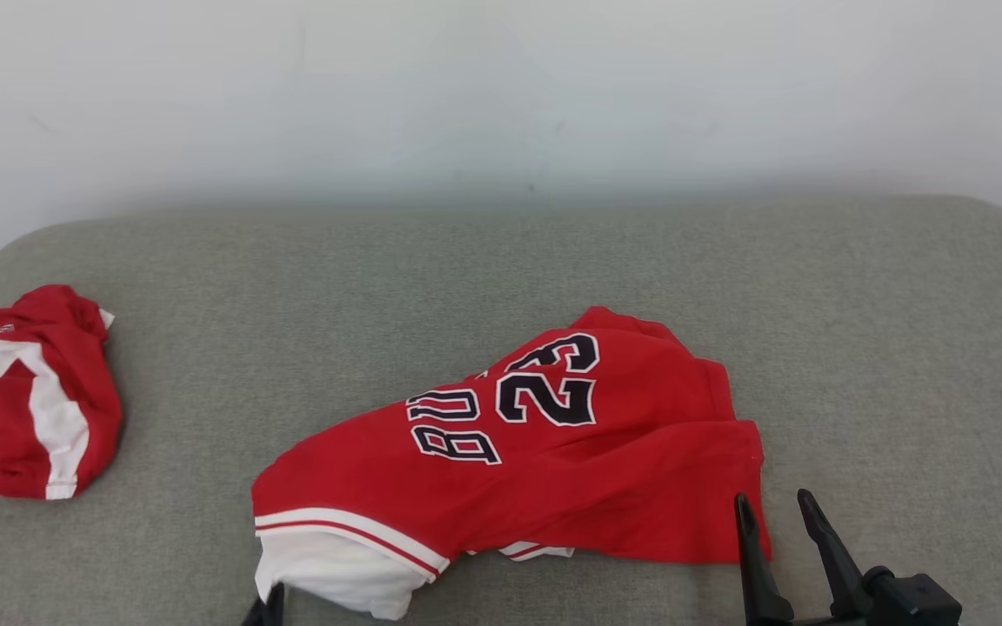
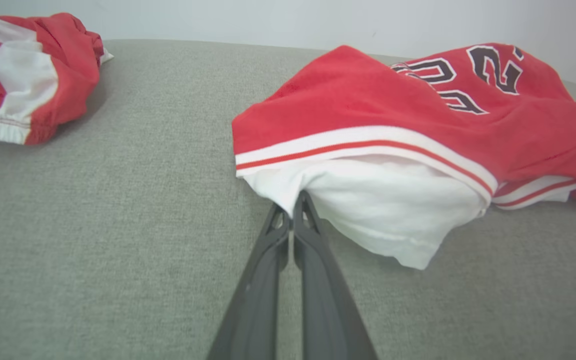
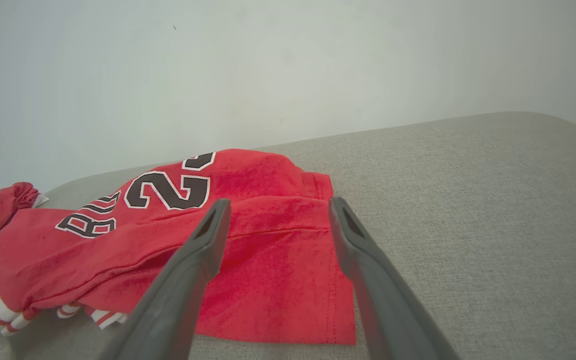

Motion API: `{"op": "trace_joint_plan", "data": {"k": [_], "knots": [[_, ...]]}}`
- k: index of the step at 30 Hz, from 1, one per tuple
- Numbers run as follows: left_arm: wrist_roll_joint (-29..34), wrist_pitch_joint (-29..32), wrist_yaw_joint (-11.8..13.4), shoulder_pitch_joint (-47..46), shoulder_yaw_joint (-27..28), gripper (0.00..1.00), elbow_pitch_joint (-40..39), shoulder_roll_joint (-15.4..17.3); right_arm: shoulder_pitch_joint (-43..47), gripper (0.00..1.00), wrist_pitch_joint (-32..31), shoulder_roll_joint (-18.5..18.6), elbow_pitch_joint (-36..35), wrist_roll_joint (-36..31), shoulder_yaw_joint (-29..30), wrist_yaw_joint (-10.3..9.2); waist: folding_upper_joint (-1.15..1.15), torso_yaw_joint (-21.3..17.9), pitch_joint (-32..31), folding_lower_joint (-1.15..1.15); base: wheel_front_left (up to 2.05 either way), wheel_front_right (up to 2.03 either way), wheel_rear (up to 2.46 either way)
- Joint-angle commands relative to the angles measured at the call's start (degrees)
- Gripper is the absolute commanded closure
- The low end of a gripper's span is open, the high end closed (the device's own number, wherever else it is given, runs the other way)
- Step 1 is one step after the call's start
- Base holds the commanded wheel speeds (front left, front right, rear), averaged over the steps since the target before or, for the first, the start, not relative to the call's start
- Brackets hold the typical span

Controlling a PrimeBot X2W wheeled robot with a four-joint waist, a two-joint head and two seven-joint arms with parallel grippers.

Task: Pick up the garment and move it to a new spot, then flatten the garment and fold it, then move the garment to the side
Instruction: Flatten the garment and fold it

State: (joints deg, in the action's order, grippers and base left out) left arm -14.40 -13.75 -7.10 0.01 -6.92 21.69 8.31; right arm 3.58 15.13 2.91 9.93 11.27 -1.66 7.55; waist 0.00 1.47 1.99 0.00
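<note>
Next, my right gripper grabs the garment by its red hem corner point(image 1: 754, 429), where the seam fold point(image 1: 687, 428) stands up, since the lower panel lies flat.
The garment point(image 1: 553, 443) is a red jersey with dark numbers and white trim, lying crumpled on the grey cushion point(image 1: 501, 261). In the left wrist view my left gripper point(image 2: 293, 200) is shut, its fingertips pinching the near edge of the white part of the garment point(image 2: 368, 200). The head view catches just the tips of that left gripper point(image 1: 266, 609) at the bottom edge, below the white hem. My right gripper point(image 1: 775, 509) stands open at the jersey's lower right corner. In the right wrist view the right gripper point(image 3: 278, 207) hovers over the red cloth point(image 3: 268, 260), holding nothing.
A second red and white garment point(image 1: 27, 396) lies bunched at the cushion's far left edge, also seen as the bunched garment point(image 2: 18, 75) in the left wrist view. A pale wall point(image 1: 501, 87) rises behind the cushion. Bare grey cushion stretches to the right of the jersey.
</note>
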Motion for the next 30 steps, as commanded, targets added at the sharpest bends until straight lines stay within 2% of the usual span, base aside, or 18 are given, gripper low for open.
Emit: {"op": "trace_joint_plan", "data": {"k": [1, 10, 12, 13, 14, 20, 30], "knots": [[-0.6, 2.1, 0.5, 2.9, -0.6, 1.00, -2.6, -0.4, 0.5, 0.00, 0.0, -0.1, 0.0, 0.5, -0.1, -0.13, 0.00, 1.5, -0.9, 0.00, 0.00, 0.00, 0.00], [-5.3, 9.2, 0.9, 11.6, -0.3, 1.00, -9.1, -0.9, 0.4, 0.00, 0.0, -0.1, -0.2, 0.3, 0.4, -0.13, 0.00, 1.9, -0.3, 0.00, 0.00, 0.00, 0.00], [-4.7, 9.6, 1.5, 12.2, 0.0, 1.00, -9.3, 0.0, 0.6, 0.00, 0.0, 0.0, 0.0, 0.3, 0.8, -0.13, 0.00, 2.1, -0.4, 0.00, 0.00, 0.00, 0.00], [-5.1, 9.0, 1.7, 12.2, 0.4, 0.64, -9.5, -0.4, 0.7, 0.00, 0.0, -0.1, 0.1, 0.4, 0.8, -0.13, 0.00, 2.2, -0.6, 0.00, 0.00, 0.00, 0.00], [-5.9, 8.4, 1.9, 12.2, 0.8, 0.00, -9.5, -0.8, 0.8, 0.00, 0.0, -0.1, 0.2, 0.4, 0.7, -0.13, 0.00, 2.2, -0.7, 0.00, 0.00, 0.00, 0.00], [-4.4, 4.0, 3.5, 11.2, 1.4, 0.00, -10.0, -0.6, 1.2, 0.00, 0.0, -0.1, 0.2, 0.5, 0.6, -0.13, 0.00, 2.2, -1.8, 0.00, 0.00, 0.00, 0.00], [-3.3, -1.4, 3.9, 10.5, 2.2, 0.00, -5.1, -2.8, 2.0, 0.00, 0.0, -0.1, 1.1, -1.7, 3.6, -0.13, 0.00, 1.8, -2.1, 0.00, 0.00, 0.00, 0.00]]}}
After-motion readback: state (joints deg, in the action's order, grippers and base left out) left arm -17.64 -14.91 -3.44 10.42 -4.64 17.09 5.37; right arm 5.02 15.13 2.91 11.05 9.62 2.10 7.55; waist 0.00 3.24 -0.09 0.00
